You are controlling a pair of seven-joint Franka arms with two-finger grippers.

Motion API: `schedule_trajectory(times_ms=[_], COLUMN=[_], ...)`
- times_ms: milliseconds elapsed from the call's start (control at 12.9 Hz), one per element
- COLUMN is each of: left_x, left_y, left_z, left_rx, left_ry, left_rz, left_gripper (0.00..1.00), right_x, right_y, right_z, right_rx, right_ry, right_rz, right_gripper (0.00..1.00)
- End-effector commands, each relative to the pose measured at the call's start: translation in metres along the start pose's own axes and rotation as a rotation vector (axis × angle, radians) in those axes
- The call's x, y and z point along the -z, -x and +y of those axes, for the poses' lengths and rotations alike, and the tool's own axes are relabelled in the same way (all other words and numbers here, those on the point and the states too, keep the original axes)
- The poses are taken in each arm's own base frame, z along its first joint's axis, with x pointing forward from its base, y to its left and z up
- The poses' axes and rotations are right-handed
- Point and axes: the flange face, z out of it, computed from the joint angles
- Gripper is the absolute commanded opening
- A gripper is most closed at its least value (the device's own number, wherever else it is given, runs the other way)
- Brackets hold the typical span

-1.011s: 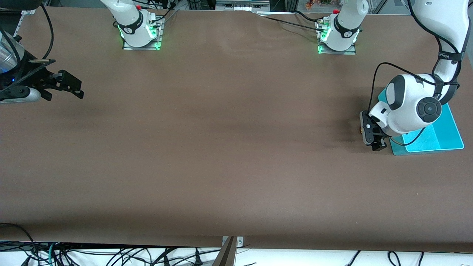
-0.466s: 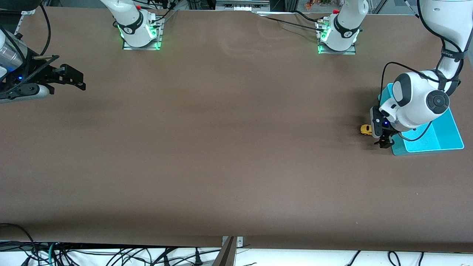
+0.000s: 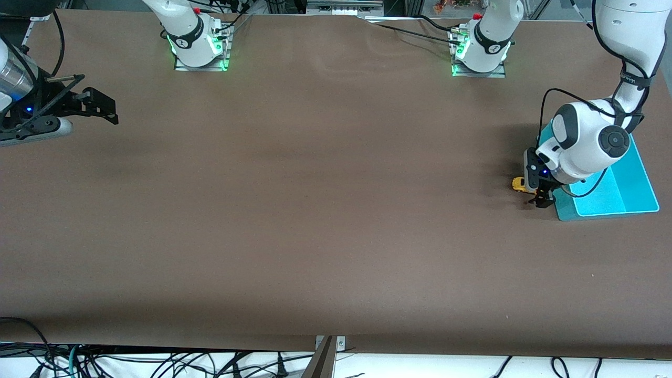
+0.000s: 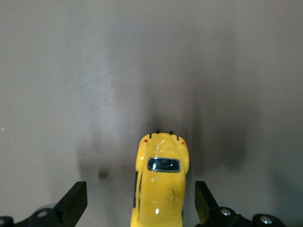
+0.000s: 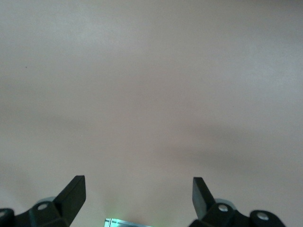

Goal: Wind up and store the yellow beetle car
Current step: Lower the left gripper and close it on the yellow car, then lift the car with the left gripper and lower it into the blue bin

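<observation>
My left gripper should close on the yellow beetle car now, since its fingers are low on either side of the car and would hold it.
The yellow beetle car [image 3: 518, 184] stands on the brown table beside the teal tray [image 3: 635, 184], at the left arm's end. My left gripper [image 3: 536, 195] hangs low over the car and partly covers it in the front view. Seen from the left wrist, the car [image 4: 161, 184] lies between the open fingers of the left gripper [image 4: 139, 204], and neither finger [image 4: 73, 203] touches it. My right gripper [image 3: 107, 109] waits open and empty above the table at the right arm's end. The right wrist view shows the right gripper [image 5: 137, 194] over bare tabletop.
The teal tray has a raised rim and lies under the left arm's wrist. Both arm bases [image 3: 199, 47] [image 3: 480, 50] stand along the table edge farthest from the front camera. Cables hang below the table's near edge [image 3: 336, 344].
The left hand swung toward the tray, uncovering the car, then settled back lower over it. The car has stayed put. The right gripper shifted slightly and stayed open.
</observation>
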Motion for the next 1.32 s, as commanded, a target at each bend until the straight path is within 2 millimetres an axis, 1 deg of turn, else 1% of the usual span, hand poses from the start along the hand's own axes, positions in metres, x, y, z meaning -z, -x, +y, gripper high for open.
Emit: schedule_trajectory(times_ms=[0, 78, 155, 233, 311, 389, 544, 622, 777, 855, 1011, 1166, 1244], left_x=[0.0, -0.001, -0.002, -0.004, -0.003, -0.002, 0.001, 0.003, 0.012, 0.023, 0.053, 0.093, 0.103], left_y=[0.001, 0.001, 0.0, 0.0, -0.001, 0.0, -0.001, -0.004, -0.014, -0.019, -0.026, -0.019, -0.014], left_z=[0.007, 0.007, 0.007, 0.008, 0.007, 0.007, 0.005, 0.003, -0.001, -0.006, -0.013, -0.022, -0.025], left_rx=[-0.032, -0.032, -0.032, -0.035, -0.038, -0.032, -0.037, -0.042, -0.044, -0.05, -0.014, -0.007, -0.004], left_ry=[-0.004, -0.012, -0.016, -0.013, -0.015, -0.016, -0.018, -0.021, -0.009, -0.012, 0.024, 0.078, 0.103], left_rz=[-0.008, -0.01, -0.01, -0.01, -0.01, -0.01, -0.011, -0.011, -0.003, -0.004, 0.044, 0.064, 0.069], left_gripper=[1.0, 1.0, 0.92, 0.76, 0.49, 0.27, 0.08, 0.03, 0.03, 0.03, 0.04, 0.05, 0.05], right_x=[0.014, 0.015, 0.008, 0.007, 0.007, 0.004, 0.002, 0.002, 0.002, 0.002, 0.003, 0.003, 0.003], right_y=[0.005, 0.005, 0.001, 0.0, -0.001, -0.002, -0.004, -0.004, -0.004, -0.004, -0.004, -0.004, -0.004], right_z=[0.002, 0.005, 0.006, 0.001, -0.001, 0.001, 0.003, 0.003, 0.001, 0.004, 0.006, 0.006, 0.006], right_rx=[0.016, 0.011, -0.001, 0.009, 0.009, 0.007, 0.01, 0.008, 0.005, 0.002, -0.002, -0.002, 0.001], right_ry=[0.015, 0.005, -0.001, 0.003, 0.009, -0.004, -0.004, -0.004, -0.003, -0.004, -0.005, -0.005, -0.005], right_rz=[0.002, 0.005, -0.006, -0.008, -0.011, -0.013, -0.018, -0.015, -0.013, -0.013, -0.008, -0.008, -0.008], right_gripper=[1.0, 1.0, 1.0, 1.0, 1.0, 1.0, 1.0, 1.0, 1.0, 1.0, 1.0, 1.0, 1.0])
